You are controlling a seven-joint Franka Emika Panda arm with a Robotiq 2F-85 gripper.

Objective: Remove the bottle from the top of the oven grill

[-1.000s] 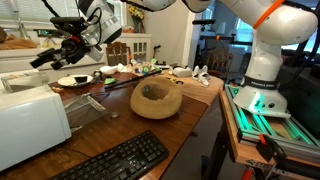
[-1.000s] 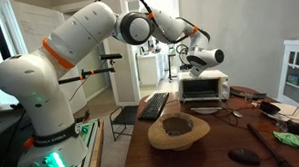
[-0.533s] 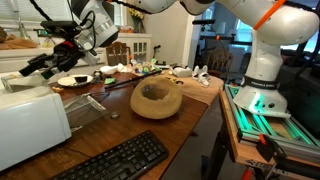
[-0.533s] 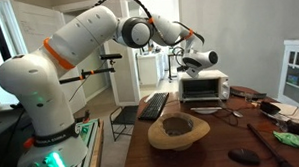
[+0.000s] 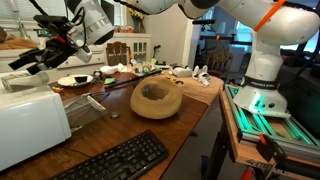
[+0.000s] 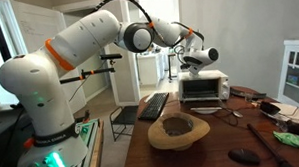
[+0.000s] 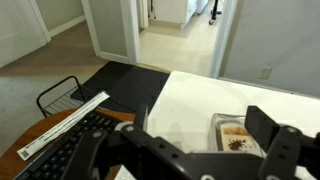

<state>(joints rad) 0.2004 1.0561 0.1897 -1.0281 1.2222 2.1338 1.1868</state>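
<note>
My gripper needs to move down before it closes on the bottle. The bottle is below my fingers, toward the right in the wrist view, so my fingers would close on air now.
The white oven grill stands at the table's end in both exterior views; its flat white top takes up part of the wrist view. A small see-through container with brown specks, apparently the bottle, rests on that top. My gripper hovers above the oven top in both exterior views. It is open and empty, its dark fingers wide apart, with the bottle between them, nearer the right one. I can make out the bottle in exterior view 1, lying on the oven top just below the gripper fingers.
A tan hat lies upside down mid-table. A black keyboard lies beside the oven. Plates and clutter sit behind. A chair stands on the floor beyond the table edge.
The gripper has swung sideways over the oven top, staying open. Nothing on the table has moved.
</note>
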